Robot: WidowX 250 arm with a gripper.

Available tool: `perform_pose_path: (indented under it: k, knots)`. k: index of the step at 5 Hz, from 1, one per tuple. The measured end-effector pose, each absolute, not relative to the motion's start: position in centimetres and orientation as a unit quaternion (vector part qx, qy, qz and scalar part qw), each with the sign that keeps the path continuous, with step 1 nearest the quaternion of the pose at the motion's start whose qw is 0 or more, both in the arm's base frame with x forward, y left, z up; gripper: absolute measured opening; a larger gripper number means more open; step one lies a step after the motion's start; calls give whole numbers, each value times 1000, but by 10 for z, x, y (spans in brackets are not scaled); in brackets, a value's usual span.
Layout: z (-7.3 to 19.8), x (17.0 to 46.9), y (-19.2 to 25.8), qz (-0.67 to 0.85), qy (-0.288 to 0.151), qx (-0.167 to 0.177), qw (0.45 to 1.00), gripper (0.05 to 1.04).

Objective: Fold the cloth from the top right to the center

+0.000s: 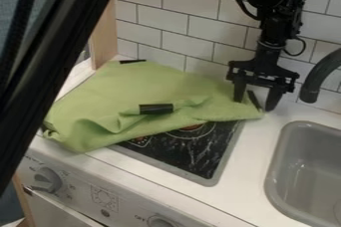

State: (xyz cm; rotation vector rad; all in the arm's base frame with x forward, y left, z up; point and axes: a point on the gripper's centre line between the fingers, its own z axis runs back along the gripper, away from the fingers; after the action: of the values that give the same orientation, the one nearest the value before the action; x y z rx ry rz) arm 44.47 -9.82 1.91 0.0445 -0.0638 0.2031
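Note:
My gripper is going to pick up the green cloth (146, 89) next by its black-striped corner nearest the sink. Then it can fold the cloth over to the cloth's center.
The green cloth (146, 89) lies over the stove top, rumpled along its front and left side. Black strips mark it near the back left corner, at the front middle by a fold, and at the right corner. My gripper (254, 104) hangs at the upper right by the wall, pointing down over the cloth's right corner. Its fingers are spread apart, one on each side of the black strip there, with the left one over the cloth's edge. Whether the fingertips touch the cloth I cannot tell.
A dark stove plate (193, 154) shows in front of the cloth. The grey sink (283, 171) and black faucet (319, 74) are at the right. A tiled wall (173, 17) stands behind. Knobs line the front panel, and a dark bar crosses the left.

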Motion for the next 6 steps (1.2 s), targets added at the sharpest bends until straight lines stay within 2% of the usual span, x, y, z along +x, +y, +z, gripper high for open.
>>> perform_pose_path:
  k: [1,2,3,5,6]
  knots:
    - [19,445,-98,102,-32,24,994,393]
    - [19,444,-98,103,-31,22,994,219]
    - [19,444,-99,106,-31,19,994,112]
    - [25,433,-99,108,-30,9,994,55]
    - [44,424,-92,117,-50,-5,992,54]
